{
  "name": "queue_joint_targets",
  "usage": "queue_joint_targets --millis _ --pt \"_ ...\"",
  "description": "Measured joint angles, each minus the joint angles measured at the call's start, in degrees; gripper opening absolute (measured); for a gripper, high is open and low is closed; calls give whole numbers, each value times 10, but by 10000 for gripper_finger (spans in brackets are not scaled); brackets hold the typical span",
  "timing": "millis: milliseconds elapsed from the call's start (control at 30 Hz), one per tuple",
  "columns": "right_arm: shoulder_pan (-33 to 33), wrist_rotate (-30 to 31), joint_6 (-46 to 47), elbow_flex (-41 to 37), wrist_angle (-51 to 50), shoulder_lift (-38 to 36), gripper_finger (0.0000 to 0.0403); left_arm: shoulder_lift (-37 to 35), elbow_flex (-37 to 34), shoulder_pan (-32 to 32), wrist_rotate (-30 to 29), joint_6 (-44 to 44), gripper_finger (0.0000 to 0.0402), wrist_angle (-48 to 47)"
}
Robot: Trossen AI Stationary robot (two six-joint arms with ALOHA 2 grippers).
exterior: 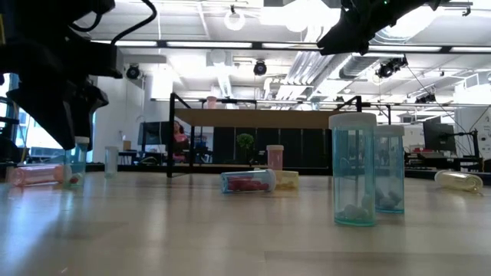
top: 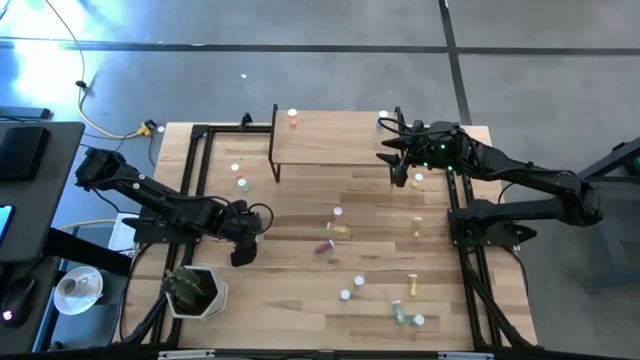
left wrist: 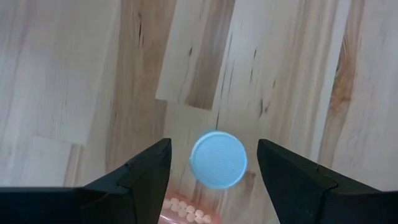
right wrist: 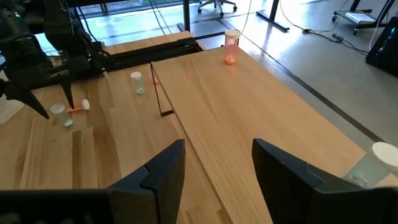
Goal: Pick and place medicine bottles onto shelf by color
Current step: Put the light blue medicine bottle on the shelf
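Both fingers reach down to the white-capped bottle at its round cap (left wrist: 217, 160), so it is now time to close my left gripper. Closing now would catch the bottle.
My left gripper (top: 242, 254) hangs open near the table's left side, pointing steeply down. Its fingers stand on either side of an upright white-capped medicine bottle (left wrist: 217, 159) without touching it. A pink bottle (left wrist: 185, 213) lies on its side just beside that one. The shelf (top: 330, 140) stands at the far middle on thin black legs. On it a red bottle (right wrist: 231, 46) stands at the far left and a blue one (right wrist: 373, 163) at the far right corner. My right gripper (right wrist: 217, 144) hovers open above the shelf's right end, holding nothing.
Several more bottles stand or lie on the table's middle and near right (top: 345, 232) (top: 410, 312), and two stand at the far left (top: 240, 181). A white pot with a plant (top: 195, 291) sits at the near left corner. Black frame rails (top: 190, 170) run along both table sides.
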Motion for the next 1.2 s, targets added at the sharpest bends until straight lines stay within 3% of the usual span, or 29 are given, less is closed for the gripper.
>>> queue_joint_targets --millis 167,667,967,1200 --pt "0 0 0 0 0 0 179 0 0 0 -1 -1 216 -1" --pt "0 0 0 0 0 0 179 0 0 0 4 4 122 -1" --pt "0 0 0 0 0 0 179 0 1 0 9 5 117 7" --pt "0 0 0 0 0 0 179 0 54 17 11 47 117 5"
